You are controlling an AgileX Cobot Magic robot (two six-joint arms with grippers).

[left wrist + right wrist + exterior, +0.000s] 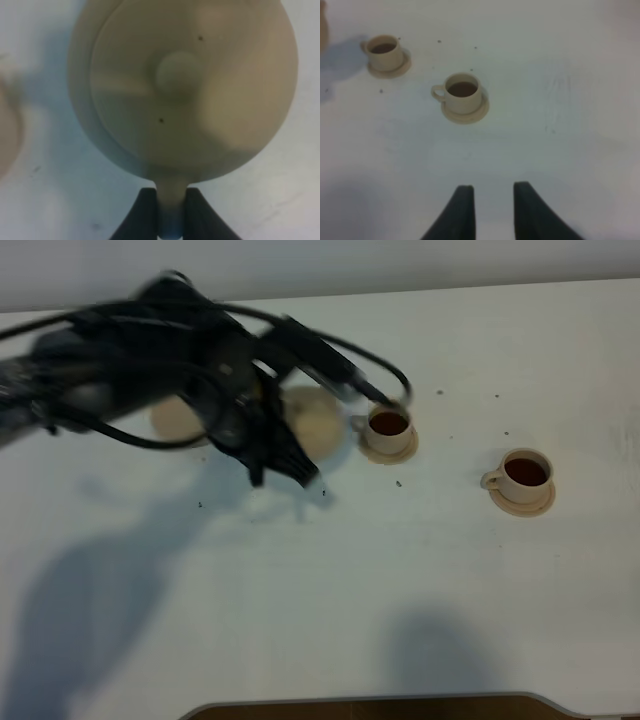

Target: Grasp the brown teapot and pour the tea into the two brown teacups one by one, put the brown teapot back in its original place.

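My left gripper should keep holding the teapot and move it about 13 cm across, over the wide saucer, and about 6 cm down before letting go, because the teapot is hanging beside the wide saucer, short of it.
The brown teapot (316,420) is pale tan and round. In the left wrist view I see its knobbed lid (177,72) from above. My left gripper (283,443) is shut on its loop handle (172,197) and holds it above the table, upright. It hangs between the wide saucer (172,421), half hidden by the arm, and the nearer teacup (388,429). The second teacup (523,477) stands to the right. Both cups sit on saucers and hold dark tea. My right gripper (492,207) is open and empty, short of the cups (462,94) (385,51).
The blurred left arm and its cables (120,350) stretch across the left back of the white table (400,570). A tan edge, likely the wide saucer (7,130), shows beside the teapot in the left wrist view. A dark rim (370,706) lies at the table's front edge.
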